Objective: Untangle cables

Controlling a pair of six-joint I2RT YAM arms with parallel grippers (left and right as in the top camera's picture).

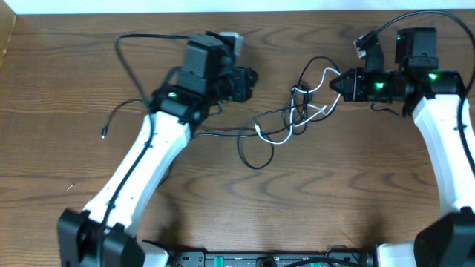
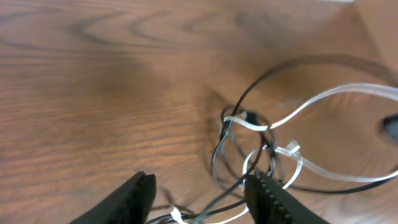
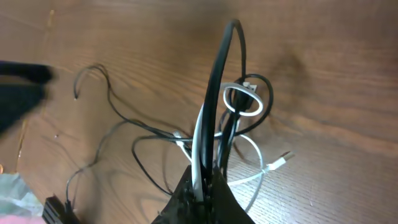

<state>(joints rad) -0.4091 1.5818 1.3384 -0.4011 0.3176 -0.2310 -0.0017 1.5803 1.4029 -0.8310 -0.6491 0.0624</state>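
The black cable is tangled in a knot. My left gripper will next grab the black cable's parts beside the knot, opposite my right gripper, to pull the tangle apart.
The cables lie as one loose tangle mid-table: a thin black cable and a white cable looped through each other. A free end of the black cable trails left. My right gripper is shut on the tangle's right side. In the right wrist view the white cable and black cable rise straight out of its pinched tips, and a white plug lies loose. My left gripper is open just left of the tangle, with black and white strands lying below its fingers, unpinched.
The left arm crosses the table diagonally from the near-left base. The right arm runs down the right side. A thick fixed black wire arcs over the right wrist. The table's left edge is well away from the trailing cable end.
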